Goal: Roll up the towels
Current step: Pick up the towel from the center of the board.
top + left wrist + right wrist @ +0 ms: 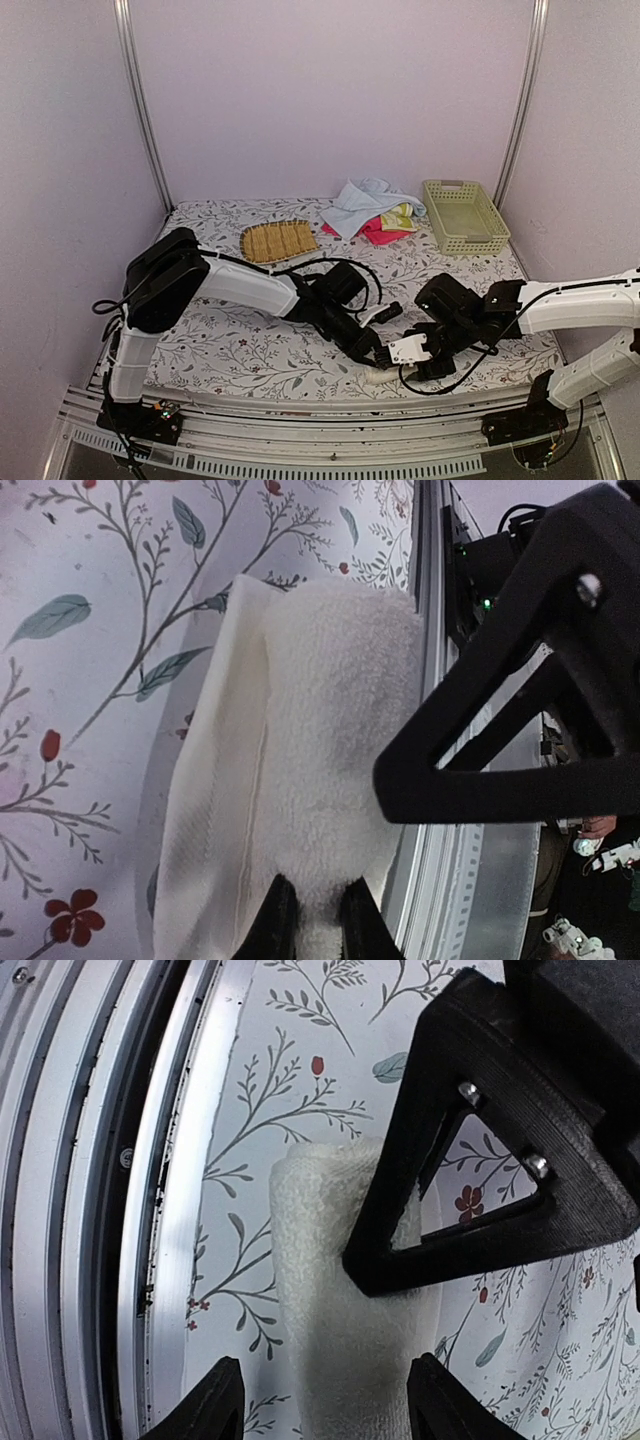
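My right gripper needs to hold both sides of the cream-white roll next, so that it stays rolled for placing in the basket.
The cream-white towel [378, 376] lies as a thick roll at the table's front edge, beside the metal rail. My left gripper [378, 355] is shut on it, and in the left wrist view its fingertips [312, 905] pinch the fluffy roll [320, 740]. My right gripper [398, 360] is open; its jaws [325, 1400] stand wide on either side of the roll [340, 1330] without pressing it. The light blue towel [358, 203], pink towel [375, 232] and yellow-green towel [400, 215] lie crumpled in a pile at the back.
A tan slatted mat [278, 240] lies at the back, left of the pile. A pale green lattice basket [463, 215] stands at the back right. The metal front rail [170, 1210] runs close along the roll. The two grippers nearly touch.
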Robot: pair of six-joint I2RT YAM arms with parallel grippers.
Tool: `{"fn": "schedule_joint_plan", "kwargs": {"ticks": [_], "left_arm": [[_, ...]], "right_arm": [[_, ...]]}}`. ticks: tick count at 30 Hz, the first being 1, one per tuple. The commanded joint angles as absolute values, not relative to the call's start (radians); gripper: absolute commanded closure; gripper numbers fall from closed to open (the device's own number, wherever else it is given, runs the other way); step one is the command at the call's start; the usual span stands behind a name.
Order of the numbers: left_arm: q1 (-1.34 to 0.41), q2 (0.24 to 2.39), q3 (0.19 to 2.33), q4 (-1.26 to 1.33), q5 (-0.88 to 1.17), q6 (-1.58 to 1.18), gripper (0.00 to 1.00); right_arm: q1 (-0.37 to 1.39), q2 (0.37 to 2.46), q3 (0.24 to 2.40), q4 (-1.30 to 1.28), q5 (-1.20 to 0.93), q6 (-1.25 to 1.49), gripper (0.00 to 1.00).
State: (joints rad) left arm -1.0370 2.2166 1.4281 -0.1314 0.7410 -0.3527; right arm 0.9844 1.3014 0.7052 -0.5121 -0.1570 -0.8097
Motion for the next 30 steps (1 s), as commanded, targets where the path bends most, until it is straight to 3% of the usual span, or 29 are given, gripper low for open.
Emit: {"fn": "schedule_joint_plan", "kwargs": {"ticks": [1, 9, 13, 21, 24, 30], "left_arm": [[-0.998, 2.304, 1.407, -0.212, 0.699, -0.38, 0.92], [-0.967, 2.324, 1.413, -0.174, 0.736, -0.418, 0.91], [-0.961, 2.319, 1.418, -0.168, 0.736, -0.41, 0.86], [-0.919, 2.19, 1.34, -0.157, 0.649, -0.363, 0.67], [-0.885, 2.088, 1.274, -0.156, 0.591, -0.339, 0.6], [-0.834, 1.868, 1.157, -0.188, 0.435, -0.293, 0.56]], "right_arm": [[1.01, 1.376, 0.681, -0.398, -0.077, -0.821, 0.42], [1.026, 1.504, 0.65, -0.296, -0.019, -0.836, 0.42], [1.03, 1.547, 0.649, -0.277, 0.016, -0.842, 0.45], [1.03, 1.577, 0.656, -0.296, 0.027, -0.854, 0.76], [1.031, 1.548, 0.676, -0.33, 0.014, -0.854, 0.8], [1.018, 1.459, 0.734, -0.42, -0.008, -0.86, 0.88]]}}
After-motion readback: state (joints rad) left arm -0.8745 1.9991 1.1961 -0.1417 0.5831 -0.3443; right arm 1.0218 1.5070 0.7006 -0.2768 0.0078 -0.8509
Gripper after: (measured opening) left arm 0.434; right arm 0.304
